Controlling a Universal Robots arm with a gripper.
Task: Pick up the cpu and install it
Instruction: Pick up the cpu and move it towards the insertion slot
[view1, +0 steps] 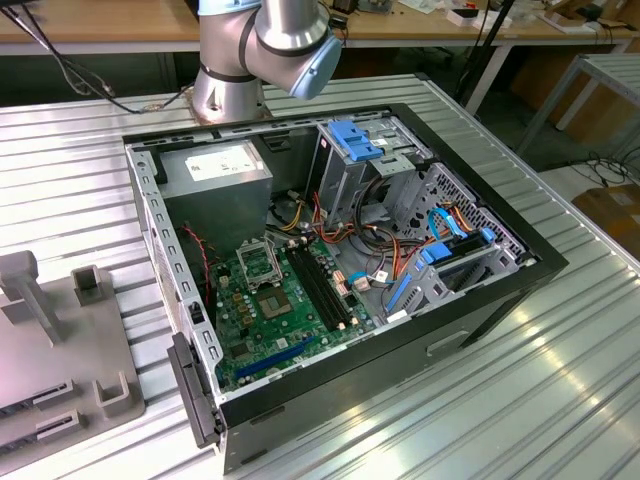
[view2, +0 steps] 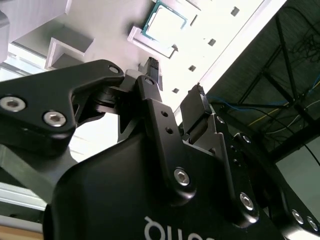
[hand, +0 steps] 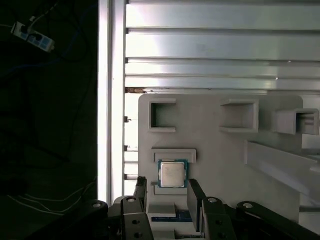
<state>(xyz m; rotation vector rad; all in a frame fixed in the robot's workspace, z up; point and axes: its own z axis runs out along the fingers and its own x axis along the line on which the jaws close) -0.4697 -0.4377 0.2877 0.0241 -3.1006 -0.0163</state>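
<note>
My gripper grabs the chip by its open side edges next, to install it. Raised ledges of the holder hem in one pair of the chip's edges.
The cpu (hand: 172, 173) is a small square chip with a dull silver top and a green rim. It lies flat in a recess of a light grey holder plate (hand: 215, 145); it also appears in the second wrist view (view2: 165, 22). My gripper (hand: 166, 186) hovers above it, open, with a black finger (hand: 140, 189) on each side of the chip's near edge and nothing between them. The second wrist view has the gripper (view2: 175, 76) apart from the chip. The green motherboard (view1: 270, 310) with its metal-framed socket (view1: 262, 262) lies inside the open computer case (view1: 480, 300).
The grey holder plate (view1: 60, 350) with raised blocks sits at the exterior view's left on a ribbed metal table (view1: 520, 400). The arm's base (view1: 235, 60) stands behind the case. Cables, blue drive brackets (view1: 355, 140) and black memory slots (view1: 322, 285) crowd the case.
</note>
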